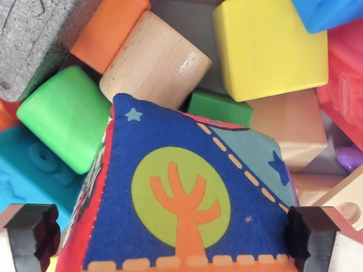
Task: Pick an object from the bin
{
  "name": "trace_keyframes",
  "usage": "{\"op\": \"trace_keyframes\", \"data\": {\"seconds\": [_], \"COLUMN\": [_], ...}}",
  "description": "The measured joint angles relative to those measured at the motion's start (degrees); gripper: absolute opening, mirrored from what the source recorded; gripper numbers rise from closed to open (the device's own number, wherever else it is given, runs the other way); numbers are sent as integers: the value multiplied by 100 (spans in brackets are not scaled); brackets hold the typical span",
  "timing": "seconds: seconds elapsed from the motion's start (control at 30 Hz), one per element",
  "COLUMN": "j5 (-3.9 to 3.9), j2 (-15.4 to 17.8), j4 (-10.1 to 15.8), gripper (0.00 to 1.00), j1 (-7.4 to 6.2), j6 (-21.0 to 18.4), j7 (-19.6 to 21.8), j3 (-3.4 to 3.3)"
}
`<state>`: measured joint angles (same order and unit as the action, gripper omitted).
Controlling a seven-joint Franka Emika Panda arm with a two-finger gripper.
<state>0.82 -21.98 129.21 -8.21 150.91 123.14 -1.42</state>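
Observation:
I need to pick an object from the bin. My gripper will next grab the soft fabric cube by the sides on either side of its orange tree point(185, 208).
A soft fabric cube point(187, 209) fills the lower middle of the wrist view. Its top face is blue with a green circle, an orange tree and small stars, and its side is red. My gripper point(170, 235) straddles it, with one black fingertip point(31, 232) just off its left edge and the other fingertip point(312, 235) against its right edge. The jaws stand wide apart and the cube does not look squeezed. It rests tilted on the other toys in the bin.
Blocks are packed tightly around the cube: a green block point(65, 116), a plain wooden cylinder point(153, 59), a yellow cube point(272, 45), an orange block point(108, 28), a grey foam piece point(31, 39), a teal toy point(28, 170) and a red toy point(346, 85).

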Motion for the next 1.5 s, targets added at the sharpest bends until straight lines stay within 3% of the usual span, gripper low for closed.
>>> {"op": "trace_keyframes", "data": {"seconds": [1.1,1.5], "j5": [0,-1], "j2": [5,244], "j4": [-1,2], "gripper": [0,0], "j1": [0,-2], "j6": [-4,-217], "j7": [0,0], "j3": [-4,-4]}}
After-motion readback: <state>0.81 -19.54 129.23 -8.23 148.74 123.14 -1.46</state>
